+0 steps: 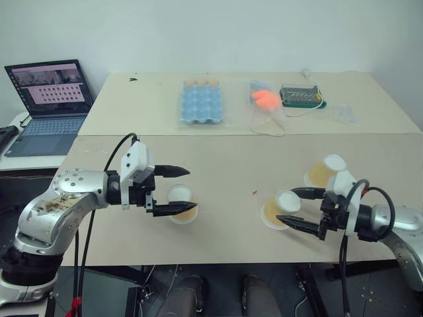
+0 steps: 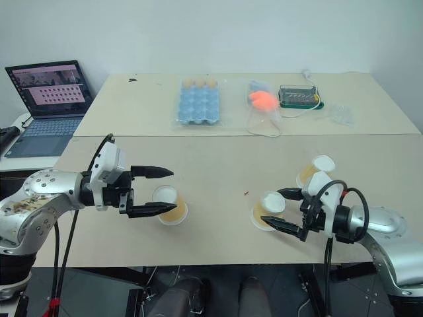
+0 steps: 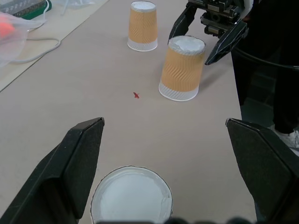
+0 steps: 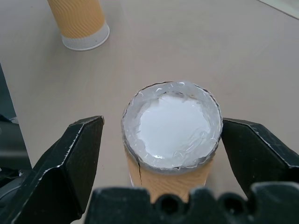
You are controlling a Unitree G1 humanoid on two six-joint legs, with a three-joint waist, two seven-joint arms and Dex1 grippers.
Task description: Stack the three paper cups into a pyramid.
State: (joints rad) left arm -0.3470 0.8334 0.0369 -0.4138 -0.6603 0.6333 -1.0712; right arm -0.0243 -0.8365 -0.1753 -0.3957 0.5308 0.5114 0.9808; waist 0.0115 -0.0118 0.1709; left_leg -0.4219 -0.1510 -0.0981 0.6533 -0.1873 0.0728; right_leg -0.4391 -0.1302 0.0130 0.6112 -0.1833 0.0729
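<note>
My right gripper should close on the middle cup now. Its fingers are on both sides of the cup in the right wrist view.
Three paper cups stand upside down on the tan table, white bases up. The left cup sits between the fingers of my left gripper, which is open and reaches in from the left. The middle cup stands between the spread fingers of my right gripper, also open, with a gap only on its left side in the right wrist view. The third cup stands free at the far right, behind the right gripper. In the left wrist view the middle cup and third cup stand apart.
On the back table lie a blue egg tray, a clear bag with an orange object, a green-edged box and a white cable. A laptop stands open at the far left. The table's front edge runs close below both grippers.
</note>
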